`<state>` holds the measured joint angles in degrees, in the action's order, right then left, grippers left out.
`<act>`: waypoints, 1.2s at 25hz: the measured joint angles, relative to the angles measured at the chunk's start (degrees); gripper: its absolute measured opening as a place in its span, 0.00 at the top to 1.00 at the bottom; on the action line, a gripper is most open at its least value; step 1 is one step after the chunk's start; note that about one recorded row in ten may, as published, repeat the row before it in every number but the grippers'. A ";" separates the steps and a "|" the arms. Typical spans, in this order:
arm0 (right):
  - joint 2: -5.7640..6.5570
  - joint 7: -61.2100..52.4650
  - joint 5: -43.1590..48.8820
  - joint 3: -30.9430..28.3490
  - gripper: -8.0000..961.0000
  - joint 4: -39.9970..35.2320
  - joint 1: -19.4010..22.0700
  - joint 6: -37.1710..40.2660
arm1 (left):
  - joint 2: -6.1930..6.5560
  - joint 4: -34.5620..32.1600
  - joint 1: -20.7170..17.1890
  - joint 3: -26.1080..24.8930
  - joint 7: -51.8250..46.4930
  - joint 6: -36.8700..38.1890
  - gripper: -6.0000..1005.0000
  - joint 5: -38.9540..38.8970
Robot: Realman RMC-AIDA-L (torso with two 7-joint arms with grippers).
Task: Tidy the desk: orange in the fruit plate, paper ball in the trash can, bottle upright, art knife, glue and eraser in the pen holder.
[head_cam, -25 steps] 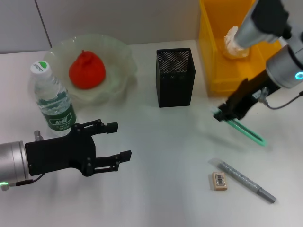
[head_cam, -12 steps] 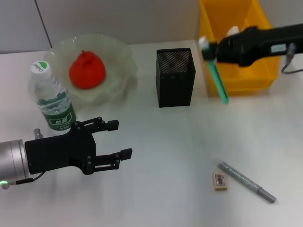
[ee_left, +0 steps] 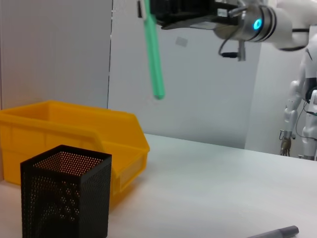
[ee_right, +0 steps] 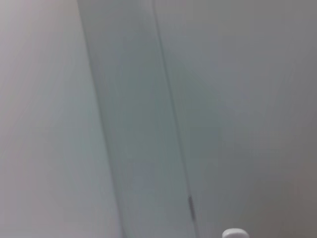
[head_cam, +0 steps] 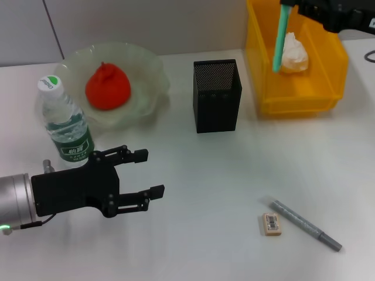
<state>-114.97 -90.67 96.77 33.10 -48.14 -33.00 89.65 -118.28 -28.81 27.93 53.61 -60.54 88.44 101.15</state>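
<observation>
The green glue stick hangs high beside the black pen holder, short of its opening; I should lower it about 10 cm and move it about 4 cm across, toward the pen holder, before my right gripper lets go.
My right gripper point(head_cam: 291, 7) is shut on a long green glue stick point(head_cam: 281, 38) and holds it high, hanging down beside the black pen holder point(head_cam: 293, 100). The left wrist view also shows that gripper point(ee_left: 154, 9) and the stick point(ee_left: 153, 54) higher than the black mesh pen holder point(ee_left: 64, 198) and to the right of it. The paper ball point(head_cam: 294, 52) lies in the trash can. The pen holder point(head_cam: 217, 96) stands mid-table. The beige eraser point(head_cam: 271, 224) and the grey art knife point(head_cam: 304, 224) lie at the front right. The orange point(head_cam: 108, 88) sits in the fruit plate point(head_cam: 149, 76). The bottle point(head_cam: 64, 126) stands upright. My left gripper point(head_cam: 149, 173) is open and empty at the front left.
The right wrist view shows only a pale wall and the stick's white tip at the bottom edge. The bottle stands just behind my left arm. Bare table lies between the pen holder and the eraser.
My right gripper lifted the green glue stick off the table, swung it up and back, and now holds it beside the pen holder. The left arm has not moved.
</observation>
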 joint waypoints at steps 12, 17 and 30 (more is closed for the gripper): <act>-1.64 15.20 -4.44 -0.33 0.76 13.07 -5.08 -9.91 | -0.02 0.30 -0.14 0.00 1.04 0.51 0.20 0.00; -1.92 17.43 -4.46 0.75 0.76 16.83 -6.79 -12.74 | 0.02 0.22 -0.18 0.00 1.08 0.60 0.20 0.01; -3.38 21.96 -4.31 3.70 0.75 21.29 -7.37 -18.56 | 0.07 -0.02 -0.71 0.00 1.32 0.78 0.20 0.01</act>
<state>-118.34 -68.71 92.45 36.80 -26.85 -40.37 71.08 -118.21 -28.83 27.22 53.61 -59.22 89.22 101.16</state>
